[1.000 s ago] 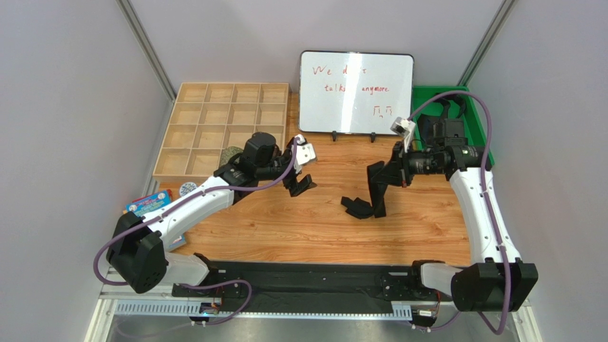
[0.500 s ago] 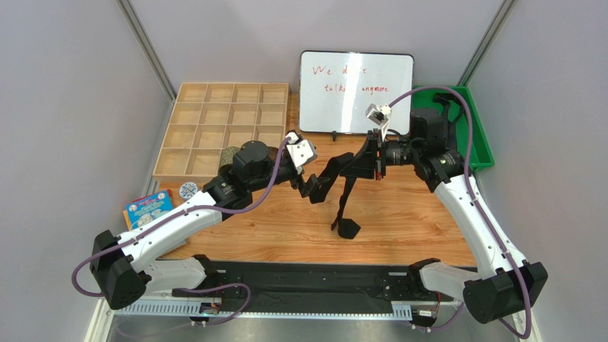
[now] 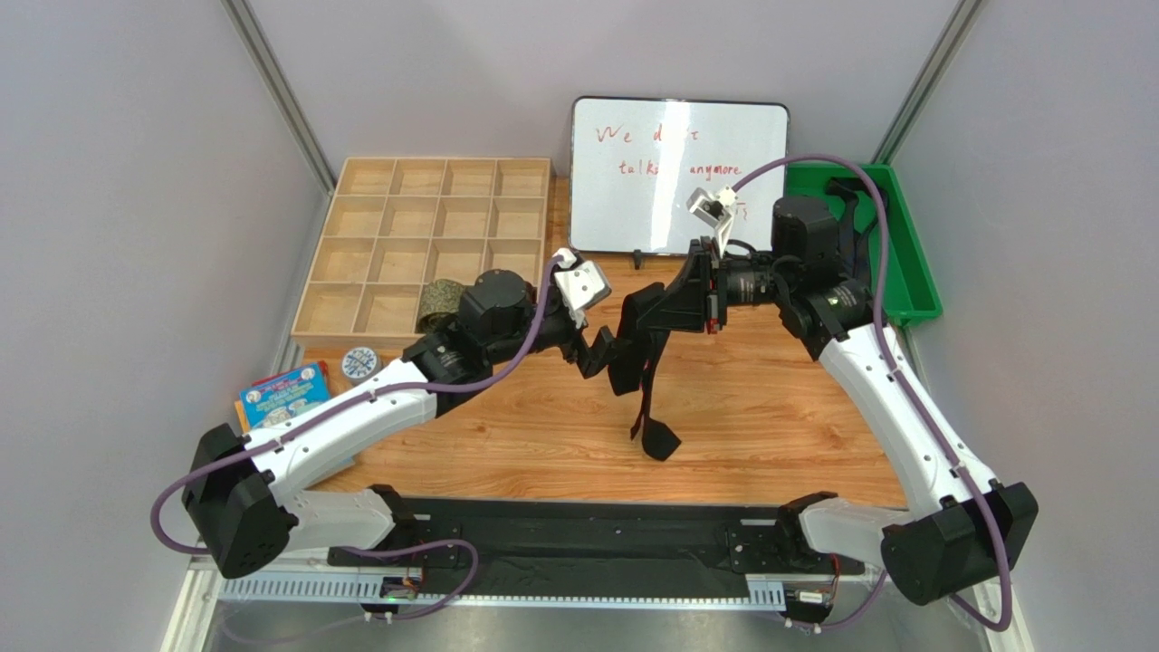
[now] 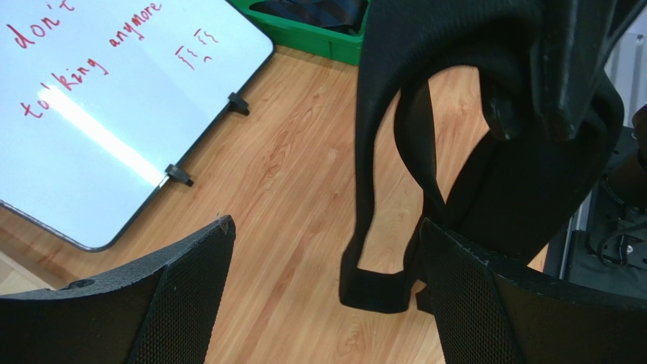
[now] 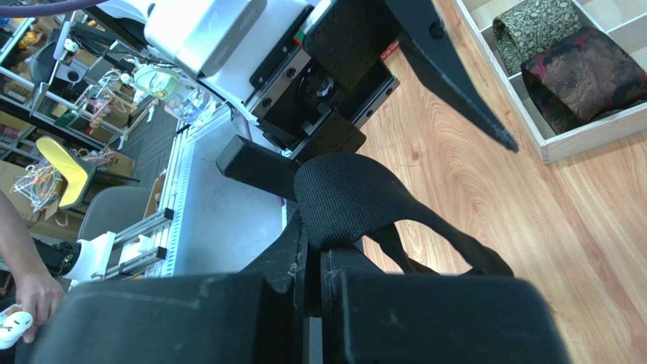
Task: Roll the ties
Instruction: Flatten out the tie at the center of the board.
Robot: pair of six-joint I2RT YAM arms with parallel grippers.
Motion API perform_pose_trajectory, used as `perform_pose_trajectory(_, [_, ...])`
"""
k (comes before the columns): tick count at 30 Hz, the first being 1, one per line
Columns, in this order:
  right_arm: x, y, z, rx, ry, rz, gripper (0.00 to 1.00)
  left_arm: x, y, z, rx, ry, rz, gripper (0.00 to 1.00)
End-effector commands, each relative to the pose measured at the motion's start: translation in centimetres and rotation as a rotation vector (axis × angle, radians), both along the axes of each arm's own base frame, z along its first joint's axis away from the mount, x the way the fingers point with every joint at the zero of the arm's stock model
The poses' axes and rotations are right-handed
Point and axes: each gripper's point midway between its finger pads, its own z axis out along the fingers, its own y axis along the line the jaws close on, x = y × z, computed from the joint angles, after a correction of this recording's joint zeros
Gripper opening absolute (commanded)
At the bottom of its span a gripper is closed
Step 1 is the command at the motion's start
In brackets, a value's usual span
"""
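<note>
The black tie's hanging strand [image 3: 630, 361] [image 4: 366, 171] should go to my left gripper, which will grab it and stretch it for rolling, and this leaves the fold to my right gripper.
A black tie [image 3: 659, 438] hangs from my right gripper [image 3: 676, 304], which is shut on its upper fold [image 5: 357, 197] above the middle of the table. The tie's lower end loops onto the wood [image 4: 376, 287]. My left gripper [image 3: 603, 356] is open right beside the hanging strands. In the left wrist view the tie [image 4: 380, 152] falls between its fingers [image 4: 190, 288] but nearer the right one, and neither pad presses it. An olive-green rolled tie [image 5: 535, 26] and a dark reddish-brown one [image 5: 585, 72] lie in compartments of the wooden tray [image 3: 408, 218].
A whiteboard [image 3: 678, 177] with red writing stands at the back centre. A green bin [image 4: 319, 39] at the back right holds dark fabric. A colourful card [image 3: 283, 391] and a small round disc [image 3: 359, 360] lie at the left by the tray.
My right gripper has lifted the black tie off the table and carried it left and back. My left arm has moved only a little, and the hanging tie has been brought to it.
</note>
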Motion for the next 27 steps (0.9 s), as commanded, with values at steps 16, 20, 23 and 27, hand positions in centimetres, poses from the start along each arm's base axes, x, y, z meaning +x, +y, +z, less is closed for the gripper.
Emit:
perform_pose_trajectory(16, [-1.4,1.3,2.8,0.033,-0.073,0.089,0.01,0.1,-0.4,0.7,0.002,-0.016,-0.005,0.72])
perform_pose_trajectory(20, [-0.4,1.0,1.1,-0.004,-0.079,0.039,0.05,0.5,1.7,1.4,0.114,-0.047,0.037,0.20])
perform_pose_trajectory(23, [1.4,1.2,-1.3,-0.033,-0.055,-0.017,0.13,0.3,4.2,1.9,0.222,-0.048,0.082,0.00])
perform_pose_trajectory(27, [4.7,1.9,-4.2,-0.067,-0.052,-0.084,0.41,1.3,8.3,1.2,0.392,-0.041,0.213,0.00])
